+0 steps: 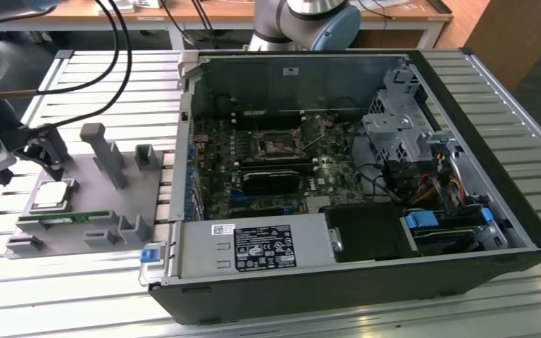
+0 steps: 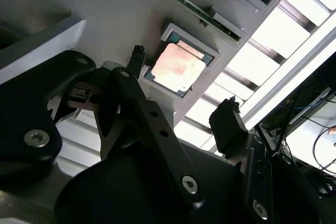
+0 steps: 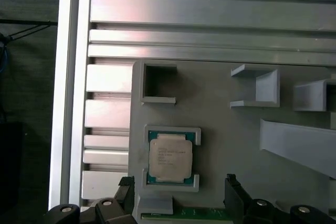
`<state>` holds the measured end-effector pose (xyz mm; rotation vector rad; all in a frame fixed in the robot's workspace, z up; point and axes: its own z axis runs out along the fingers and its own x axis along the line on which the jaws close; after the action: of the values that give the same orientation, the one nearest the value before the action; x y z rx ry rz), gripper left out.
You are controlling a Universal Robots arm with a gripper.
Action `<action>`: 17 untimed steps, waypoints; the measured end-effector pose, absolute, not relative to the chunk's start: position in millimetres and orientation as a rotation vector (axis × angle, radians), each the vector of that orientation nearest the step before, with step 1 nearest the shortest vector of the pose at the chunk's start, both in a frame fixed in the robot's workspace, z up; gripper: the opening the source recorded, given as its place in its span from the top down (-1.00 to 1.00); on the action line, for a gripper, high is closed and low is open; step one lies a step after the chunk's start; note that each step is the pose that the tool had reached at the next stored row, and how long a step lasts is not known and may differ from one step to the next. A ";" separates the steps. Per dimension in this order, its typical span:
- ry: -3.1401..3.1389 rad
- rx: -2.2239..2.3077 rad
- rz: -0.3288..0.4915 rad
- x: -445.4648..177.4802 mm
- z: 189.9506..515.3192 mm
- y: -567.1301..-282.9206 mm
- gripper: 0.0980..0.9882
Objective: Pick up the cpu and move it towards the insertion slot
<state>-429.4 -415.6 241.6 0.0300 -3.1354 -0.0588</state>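
Note:
The two ends of the cpu (image 1: 53,193) are wrapped by grey brackets, so my gripper will next grab the cpu by its bare side edges between the brackets.
The cpu (image 1: 53,193) is a small silvery square chip lying flat in its recess on the grey fixture plate (image 1: 101,236), at the exterior view's left. My gripper (image 1: 26,165) hovers just above it, open, with nothing between its fingers. In both wrist views the cpu (image 2: 177,68) (image 3: 170,157) lies below the gap between the two black fingertips, and the gripper (image 2: 184,85) (image 3: 178,184) is not touching it. The insertion slot (image 1: 278,146) is the square black socket with a metal frame on the motherboard inside the open computer case.
A green memory stick (image 1: 64,218) lies on the fixture beside the cpu. Grey posts (image 1: 106,155) stand up from the plate close to the gripper. The black computer case (image 1: 365,282) has tall walls, cables and a drive cage around the motherboard. All rests on a slatted aluminium table (image 1: 26,296).

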 end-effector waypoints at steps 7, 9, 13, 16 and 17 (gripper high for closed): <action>-3.135 0.030 -0.059 -432.3 234.8 -415.7 -0.52; -3.136 0.031 -0.059 -433.8 231.0 -415.6 -0.52; -3.135 0.031 -0.059 -434.4 224.9 -415.2 -0.52; -3.135 0.032 -0.059 -434.7 221.2 -414.7 -0.52; -3.135 0.031 -0.059 -434.9 219.7 -414.6 -0.52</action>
<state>-434.9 -414.6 219.7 0.0315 -3.1351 -0.0590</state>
